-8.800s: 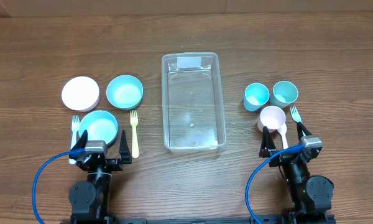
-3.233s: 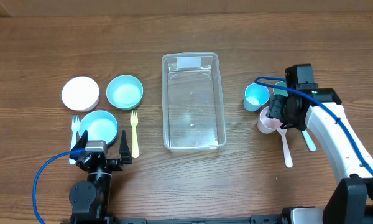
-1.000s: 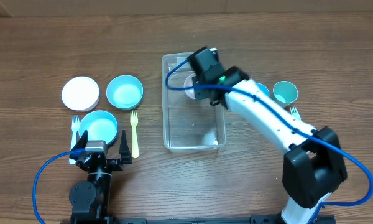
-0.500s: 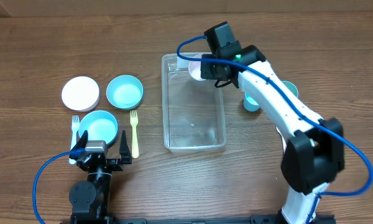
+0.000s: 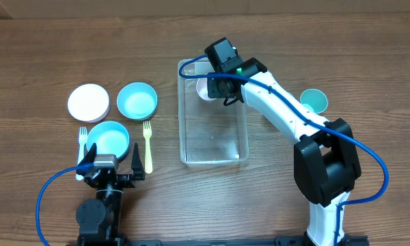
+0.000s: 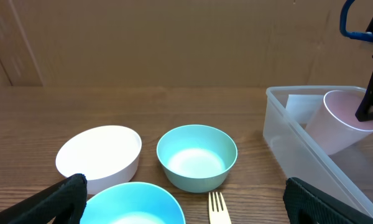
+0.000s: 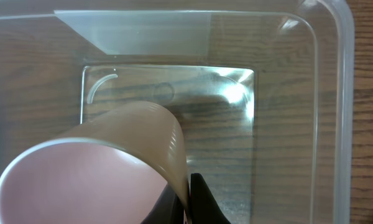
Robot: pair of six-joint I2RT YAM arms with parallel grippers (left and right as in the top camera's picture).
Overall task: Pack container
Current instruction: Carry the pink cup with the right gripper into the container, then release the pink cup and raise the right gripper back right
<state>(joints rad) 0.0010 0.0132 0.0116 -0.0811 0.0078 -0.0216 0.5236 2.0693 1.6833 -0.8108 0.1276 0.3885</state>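
I will open my right gripper, because the pink cup's base [image 7: 148, 109] lies within the container's sides over its bottom and the pink cup would settle there.
The container [image 5: 182, 123] is a clear rectangular bin in the middle of the table. My right gripper [image 5: 221, 90] reaches over its far end and is shut on the rim of a pink cup [image 5: 206, 89]. In the right wrist view the fingers [image 7: 188, 199] pinch the wall of the tilted pink cup [image 7: 93, 174] above the container's floor [image 7: 236, 143]. The left wrist view shows the pink cup [image 6: 342, 121] inside the container [image 6: 298, 146]. My left gripper [image 5: 109, 166] rests open at the front left, holding nothing.
Left of the bin stand a white bowl [image 5: 89, 101], a teal bowl [image 5: 137, 100] and a blue bowl [image 5: 109, 137], with a yellow fork [image 5: 147, 143] and a white fork [image 5: 83, 140]. A teal cup [image 5: 313, 100] stands to the right.
My right arm has swung the pink cup leftward from the table right of the bin to over its far end. The left arm has not moved.
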